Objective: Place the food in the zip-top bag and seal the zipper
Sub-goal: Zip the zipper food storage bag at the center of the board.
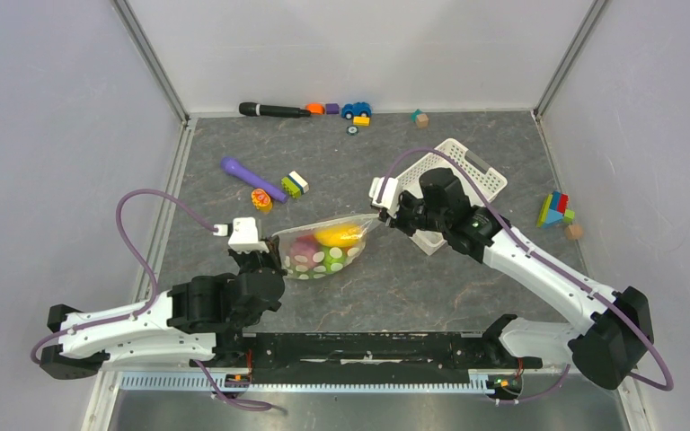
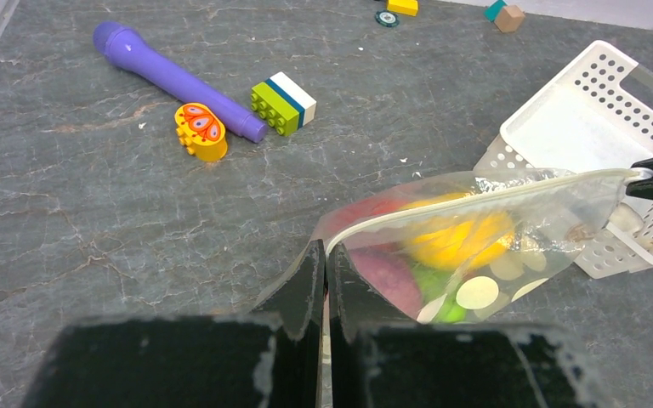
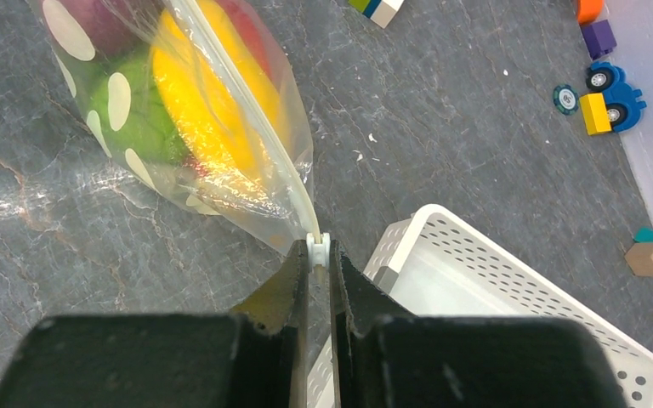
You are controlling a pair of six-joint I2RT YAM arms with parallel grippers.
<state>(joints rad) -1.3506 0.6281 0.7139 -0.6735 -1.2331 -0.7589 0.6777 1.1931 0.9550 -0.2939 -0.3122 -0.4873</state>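
The bag hangs above the table, so my right gripper should keep hold of the slider and move about 6 cm down and about 5 cm outward before letting go; the slider would fall crookedly beside the basket if I opened now.
The zip-top bag (image 1: 328,253) hangs stretched between my two grippers above the table's middle, its zipper (image 2: 476,201) pulled into a taut line. Food shows through it: a yellow piece (image 2: 459,240), a purple one (image 2: 387,276) and a green one (image 3: 127,119). My left gripper (image 2: 325,255) is shut on the bag's left corner at the zipper's end. My right gripper (image 3: 318,255) is shut on the small white slider (image 3: 318,246) at the zipper's right end, just over the white basket (image 3: 476,289). From above, the left gripper (image 1: 274,241) and right gripper (image 1: 382,215) sit at the bag's two ends.
The white lattice basket (image 1: 467,171) stands under and behind the right arm. A purple toy microphone (image 1: 252,180), a green-white block (image 1: 295,184) and a yellow-orange toy (image 1: 260,200) lie left of centre. A black microphone (image 1: 274,110), toy car (image 1: 356,109) and blocks (image 1: 554,211) line the edges.
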